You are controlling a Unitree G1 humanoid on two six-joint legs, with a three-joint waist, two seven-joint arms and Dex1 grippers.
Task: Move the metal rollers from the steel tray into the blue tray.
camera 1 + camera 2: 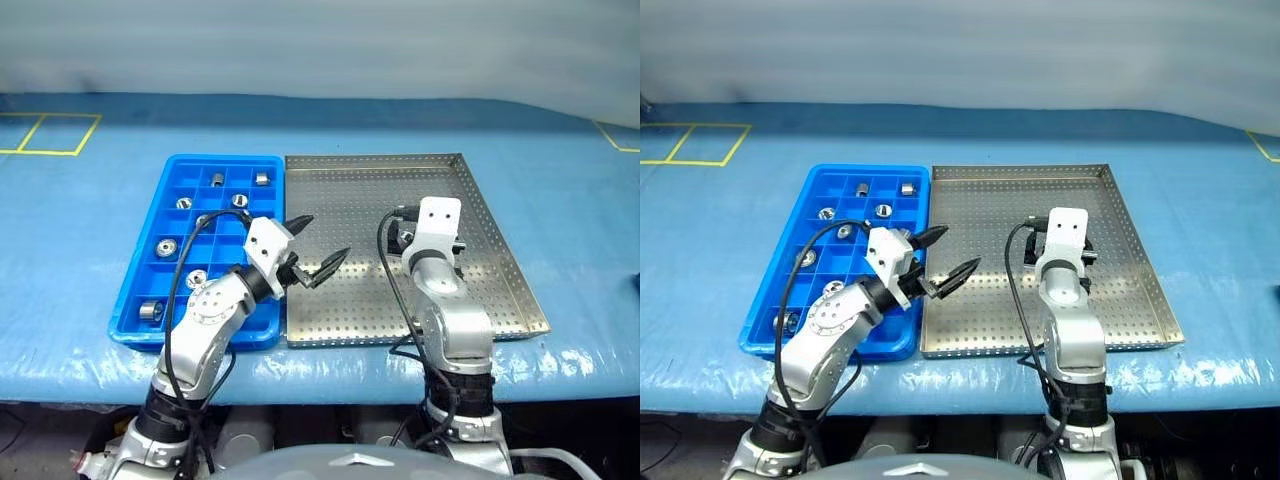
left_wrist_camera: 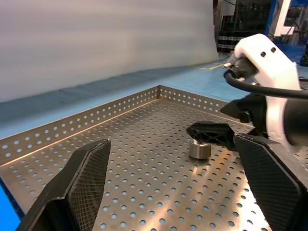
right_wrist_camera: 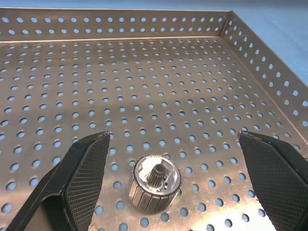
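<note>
My right gripper isn't ready to close: its fingers are above the roller's toothed centre, so it needs to lower first, then close on the roller.
The steel tray (image 1: 500, 290) lies on the blue table with the blue tray (image 1: 150, 225) against its left side. Several metal rollers (image 1: 240, 201) sit in the blue tray's compartments. One roller (image 3: 154, 185) with a small toothed centre stands on the steel tray's perforated floor. My right gripper (image 3: 173, 139) is open just above it, with a finger on each side and the roller nearer the left one. My left gripper (image 1: 326, 236) is open over the steel tray's left part and points at that roller (image 2: 199, 148) from a short distance. Its fingers hold nothing.
The steel tray's low perforated rim (image 2: 96, 118) runs round the floor. Yellow tape lines (image 1: 50, 135) mark the blue table at the far left. A black cable (image 1: 385, 270) loops beside the right wrist.
</note>
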